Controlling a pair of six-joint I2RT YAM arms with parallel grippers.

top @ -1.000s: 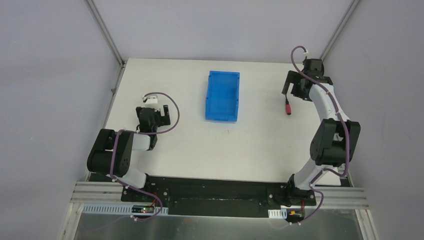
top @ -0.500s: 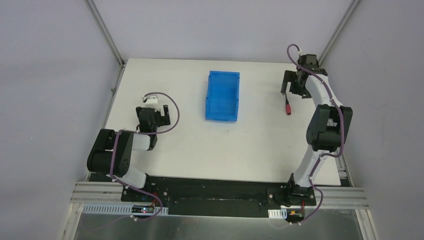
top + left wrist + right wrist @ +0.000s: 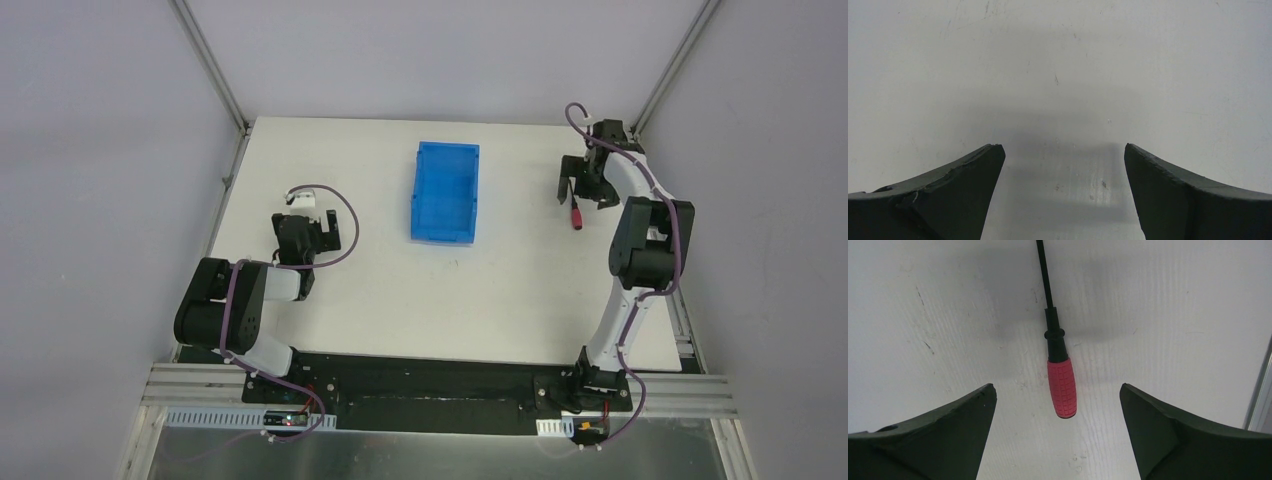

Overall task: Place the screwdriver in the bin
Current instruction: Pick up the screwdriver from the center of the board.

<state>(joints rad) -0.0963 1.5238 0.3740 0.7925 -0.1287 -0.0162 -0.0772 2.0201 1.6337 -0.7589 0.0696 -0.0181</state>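
Note:
My right gripper would leave the screwdriver lying on the tabletop if I lifted it now, because its fingers are spread wide on both sides of the red handle (image 3: 1062,388).
The screwdriver (image 3: 577,216) lies on the white table at the right, red handle toward me and thin black shaft pointing away. In the right wrist view its red handle (image 3: 1062,388) lies between my spread fingers, untouched. My right gripper (image 3: 580,192) is open and hangs just above the screwdriver's far part. The blue bin (image 3: 446,190) stands empty at the table's middle back, well left of the screwdriver. My left gripper (image 3: 300,214) is open and empty over bare table at the left; the left wrist view (image 3: 1063,147) shows only table between its fingers.
The table's right edge and a metal frame rail (image 3: 1260,385) run close to the right gripper. Grey walls close in the table at the back and on both sides. The left arm's cable loops (image 3: 340,225) beside its wrist.
My right arm has stretched further back and its gripper has shifted slightly left and down over the screwdriver. The left arm, the bin and the screwdriver have not moved.

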